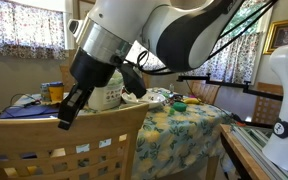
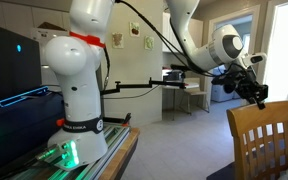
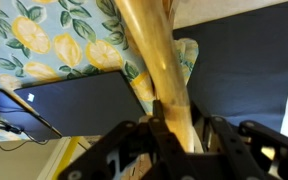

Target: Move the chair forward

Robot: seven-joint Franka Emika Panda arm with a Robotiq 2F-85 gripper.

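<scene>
I will open my gripper and let go, because the chair [image 1: 89, 133] is upright with its top bar over the lemon-print cloth's edge [image 1: 160, 136].
The chair [image 1: 89, 133] is light honey wood with a broad curved top rail and a lattice back. It stands at the near edge in both exterior views, and only its top right part [image 2: 271, 118] shows in one. My gripper [image 1: 67, 117] reaches down onto the top rail; it also shows in an exterior view [image 2: 258, 97]. In the wrist view the rail [image 3: 152, 50] runs between the two fingers of the gripper [image 3: 182, 128], which are closed around it.
Behind the chair is a table with a lemon-print cloth [image 1: 189, 122], also in the wrist view [image 3: 44, 40]. On it are a white pot [image 1: 107, 96], a yellow jar [image 1: 52, 93] and a dark laptop [image 3: 84, 100]. A darker chair back [image 1: 210, 92] stands at the far side.
</scene>
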